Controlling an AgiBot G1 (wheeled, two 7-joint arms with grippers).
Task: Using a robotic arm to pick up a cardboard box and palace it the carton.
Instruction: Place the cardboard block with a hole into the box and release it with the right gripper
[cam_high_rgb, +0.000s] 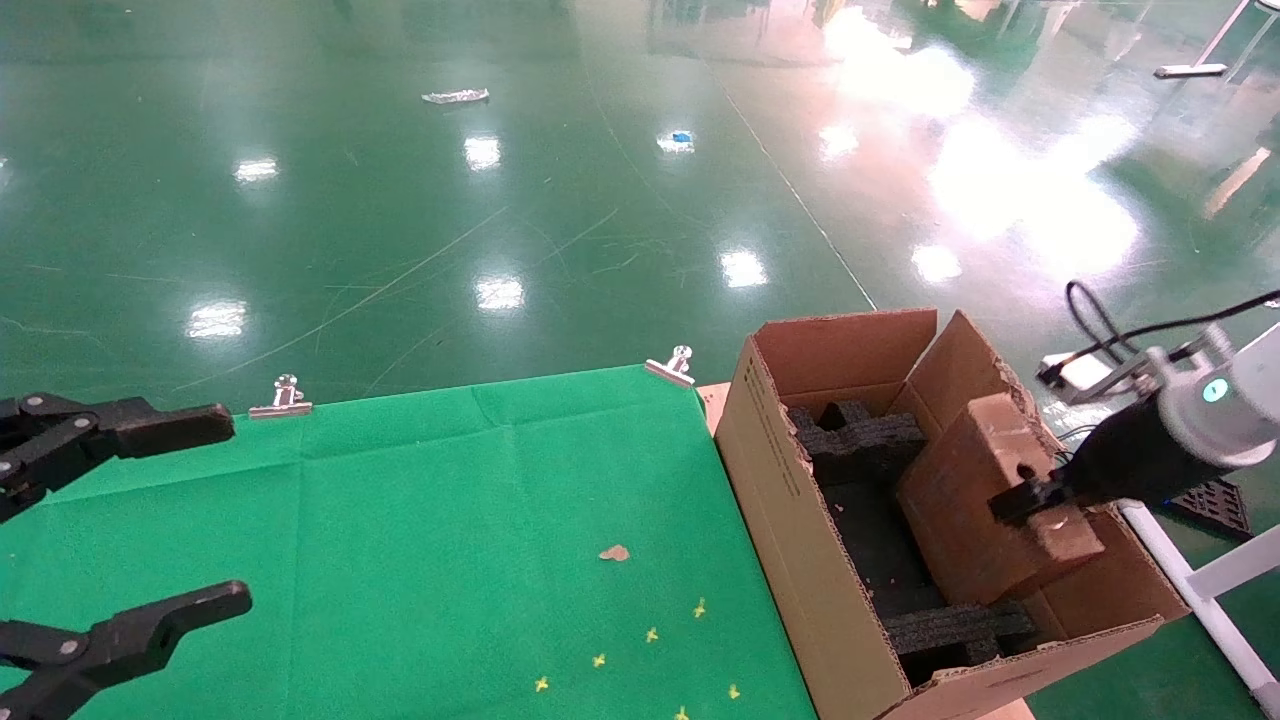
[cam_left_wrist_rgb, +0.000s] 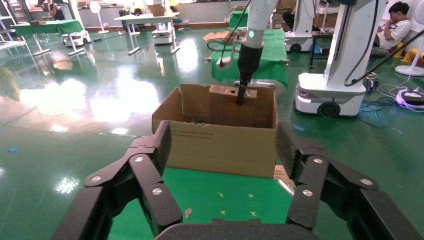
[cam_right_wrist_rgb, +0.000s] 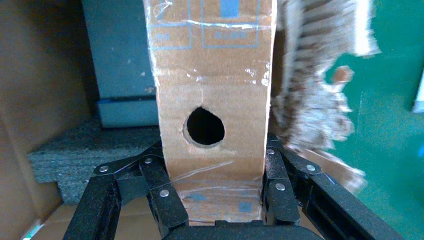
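Observation:
My right gripper holds the tilted box near the carton's rim, high above the carton's black bottom, and should keep holding until the box is lower.
The small brown cardboard box (cam_high_rgb: 975, 500) with a round hole in its narrow face stands tilted inside the large carton (cam_high_rgb: 800, 520), between black foam inserts (cam_high_rgb: 860, 435). My right gripper (cam_high_rgb: 1035, 500), on the white-sleeved arm, is shut on the box's narrow end from the carton's right side. In the right wrist view the box (cam_right_wrist_rgb: 212, 100) fills the space between the gripper's fingers (cam_right_wrist_rgb: 160, 185), which press both its sides. My left gripper (cam_left_wrist_rgb: 222, 145) is open and empty over the green cloth at the left; its fingers (cam_high_rgb: 165, 425) show in the head view.
A green cloth (cam_high_rgb: 400, 540) covers the table, held by metal clips (cam_high_rgb: 672, 368) at its far edge. A brown scrap (cam_high_rgb: 614, 552) and yellow marks lie on it. The carton stands against the table's right edge. A white frame (cam_high_rgb: 1200, 580) stands right of the carton.

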